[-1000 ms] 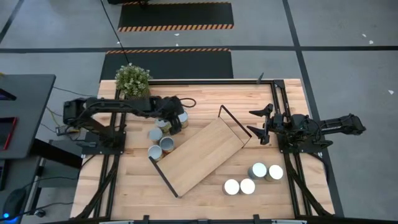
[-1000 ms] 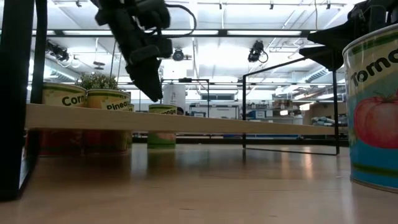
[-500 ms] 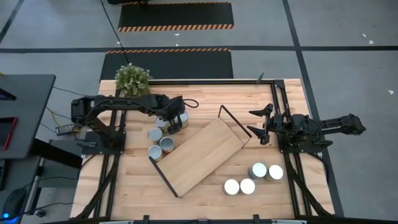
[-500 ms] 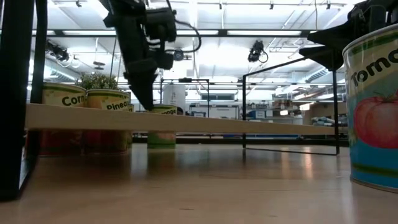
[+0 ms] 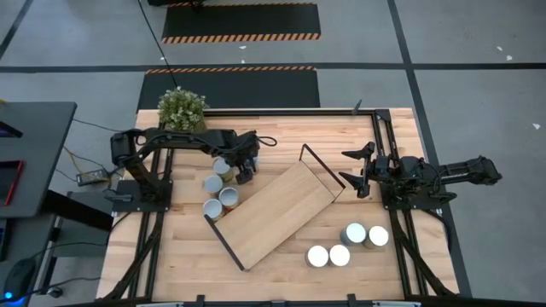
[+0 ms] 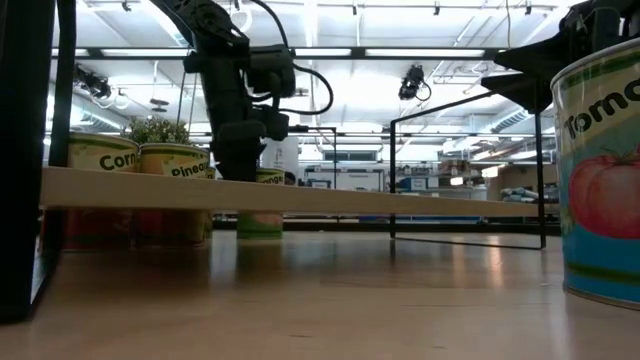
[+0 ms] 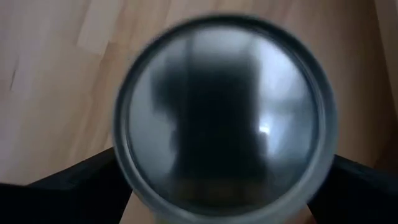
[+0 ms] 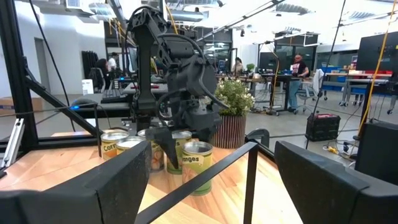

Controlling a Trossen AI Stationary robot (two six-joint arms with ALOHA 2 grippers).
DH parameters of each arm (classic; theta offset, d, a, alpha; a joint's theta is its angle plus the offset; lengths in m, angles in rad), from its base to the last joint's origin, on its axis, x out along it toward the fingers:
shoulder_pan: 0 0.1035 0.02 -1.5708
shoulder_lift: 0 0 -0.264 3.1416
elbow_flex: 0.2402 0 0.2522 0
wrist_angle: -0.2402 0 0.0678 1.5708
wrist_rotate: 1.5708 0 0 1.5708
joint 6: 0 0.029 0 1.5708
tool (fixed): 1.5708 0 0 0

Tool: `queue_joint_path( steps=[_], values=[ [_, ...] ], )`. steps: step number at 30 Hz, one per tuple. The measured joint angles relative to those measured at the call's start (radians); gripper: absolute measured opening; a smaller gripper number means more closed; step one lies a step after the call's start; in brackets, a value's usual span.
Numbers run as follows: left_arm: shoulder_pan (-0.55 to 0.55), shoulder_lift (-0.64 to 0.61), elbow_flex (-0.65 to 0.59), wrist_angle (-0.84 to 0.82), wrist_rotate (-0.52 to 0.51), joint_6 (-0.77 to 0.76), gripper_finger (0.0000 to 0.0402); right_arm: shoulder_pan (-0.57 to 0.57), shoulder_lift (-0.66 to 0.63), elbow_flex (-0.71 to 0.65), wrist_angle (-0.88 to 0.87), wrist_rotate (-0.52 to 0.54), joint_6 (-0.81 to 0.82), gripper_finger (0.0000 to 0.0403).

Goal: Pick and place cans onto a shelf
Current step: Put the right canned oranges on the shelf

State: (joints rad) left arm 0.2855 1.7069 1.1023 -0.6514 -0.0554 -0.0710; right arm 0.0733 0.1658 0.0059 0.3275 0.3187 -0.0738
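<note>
The can's silver top (image 7: pixel 225 118) has my left gripper's fingers on either side of it in the left wrist view, so my left gripper will close.
My left gripper (image 5: pixel 244 169) is open and points down over a tin can, whose round silver top (image 7: pixel 224 118) fills the left wrist view. A dark finger stands on each side of the can, and I cannot tell whether they touch it. Several more cans (image 5: pixel 220 189) stand upright on the table just left of it. Several others (image 5: pixel 345 244) stand near the front right. The light-wood shelf (image 5: pixel 277 211) lies slantwise on the table between the two groups. My right gripper (image 5: pixel 351 175) is open and empty at the shelf's far right end.
A potted green plant (image 5: pixel 182 109) stands at the far left corner behind the left arm. Black wire frames (image 5: pixel 320 166) rise at the shelf's two short ends. A tomato can (image 6: pixel 600 170) stands close to the low camera.
My left gripper has come down over the can, from tilted and a little higher to upright and low. The arm has also reached a little toward the table's right. The cans and the shelf have kept still.
</note>
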Motion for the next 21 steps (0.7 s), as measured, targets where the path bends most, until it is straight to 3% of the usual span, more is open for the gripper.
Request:
queue_joint_path(
  steps=[14, 21],
  values=[
    [0.000, 0.003, 0.008, 0.025, -0.028, -0.054, 0.0301, 0.000, 0.000, 0.000, 0.000, 0.002, 0.000, 0.0347],
    [0.000, 0.002, 0.113, 0.001, -0.034, -0.044, 0.0292, 0.000, 0.000, 0.000, 0.000, 0.002, 0.000, 0.0347]
  ],
)
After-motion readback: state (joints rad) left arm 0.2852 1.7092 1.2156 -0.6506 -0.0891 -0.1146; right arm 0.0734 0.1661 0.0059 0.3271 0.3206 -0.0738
